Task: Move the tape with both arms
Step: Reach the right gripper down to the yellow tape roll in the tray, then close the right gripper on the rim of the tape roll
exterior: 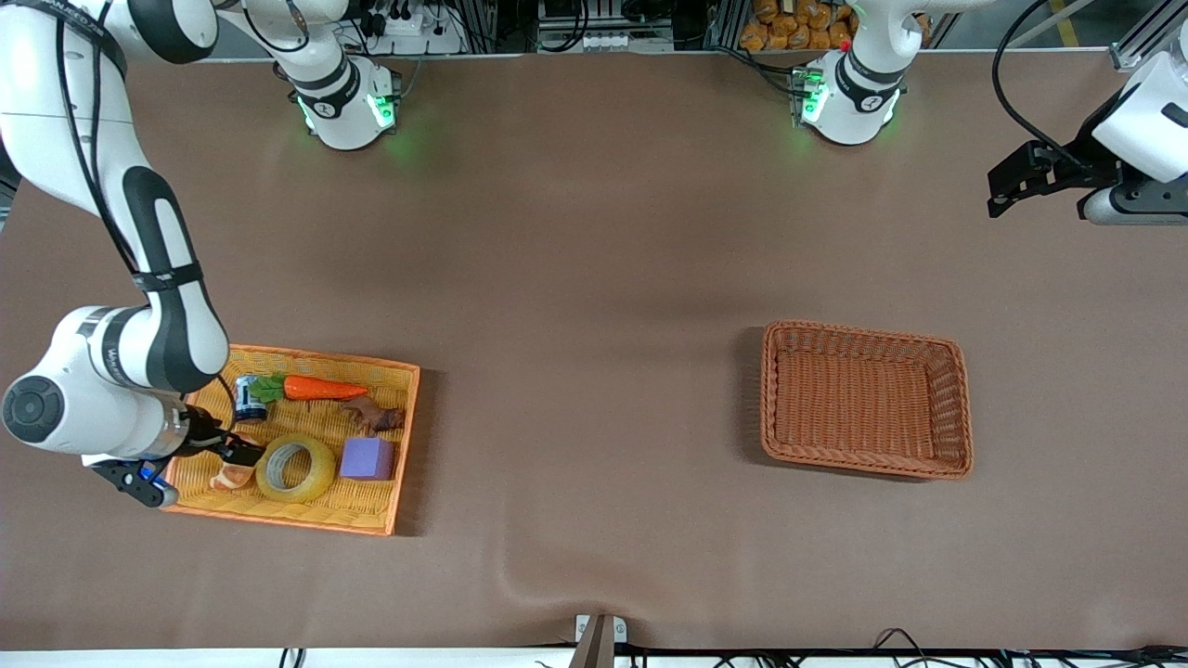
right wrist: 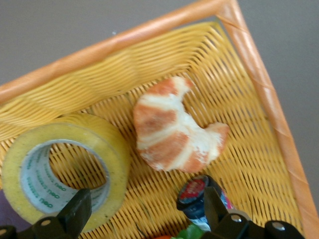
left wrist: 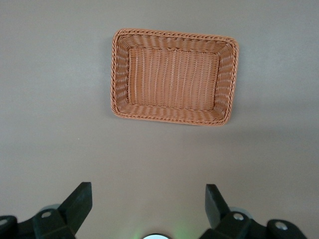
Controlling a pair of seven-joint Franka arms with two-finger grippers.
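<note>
My right gripper's fingers are above the top of the tape ring in the right wrist view, so my right gripper should move lower before it closes on the ring.
The tape, a yellowish ring with a grey-white core, lies flat in a yellow wicker tray toward the right arm's end of the table. My right gripper is open and empty, low over the tray beside the tape. In the right wrist view the tape sits by one finger, and the other finger is by a small can; the gripper holds nothing. My left gripper waits open and empty in the air at the left arm's end; it also shows in the left wrist view.
The tray also holds a croissant, a purple cube, a carrot and a brown item. An empty brown wicker basket stands toward the left arm's end; it shows in the left wrist view.
</note>
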